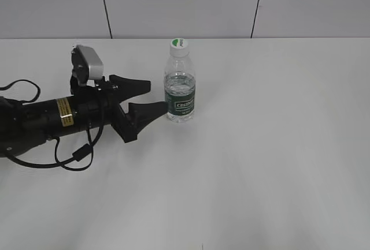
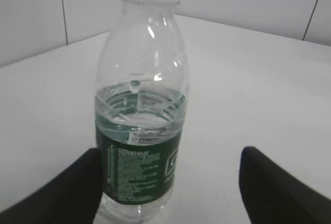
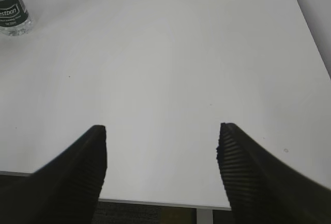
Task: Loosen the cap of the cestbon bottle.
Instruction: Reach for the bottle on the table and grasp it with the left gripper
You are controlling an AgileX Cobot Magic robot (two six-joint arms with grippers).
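Observation:
The cap still has to be loosened, with the bottle held steady. My left gripper needs to grab the cestbon bottle by its labelled lower body (image 1: 180,101) next, for loosening its cap (image 1: 179,44).
The cestbon bottle (image 1: 180,88) stands upright on the white table, clear with a dark green label, about half full. Its white cap (image 1: 179,44) with a green mark is on top. My left gripper (image 1: 157,95) is open, lying low just left of the bottle with its fingertips close to the label. In the left wrist view the bottle (image 2: 140,131) stands just ahead of my open left gripper (image 2: 170,177), close to the left finger; whether they touch I cannot tell. The cap is mostly cut off at the top there. My right gripper (image 3: 161,149) is open and empty, far from the bottle (image 3: 12,8).
The table's near edge (image 3: 155,202) lies just below my right gripper. A white panelled wall (image 1: 185,2) stands behind the table. My left arm's black body and cable (image 1: 52,129) lie across the left of the table.

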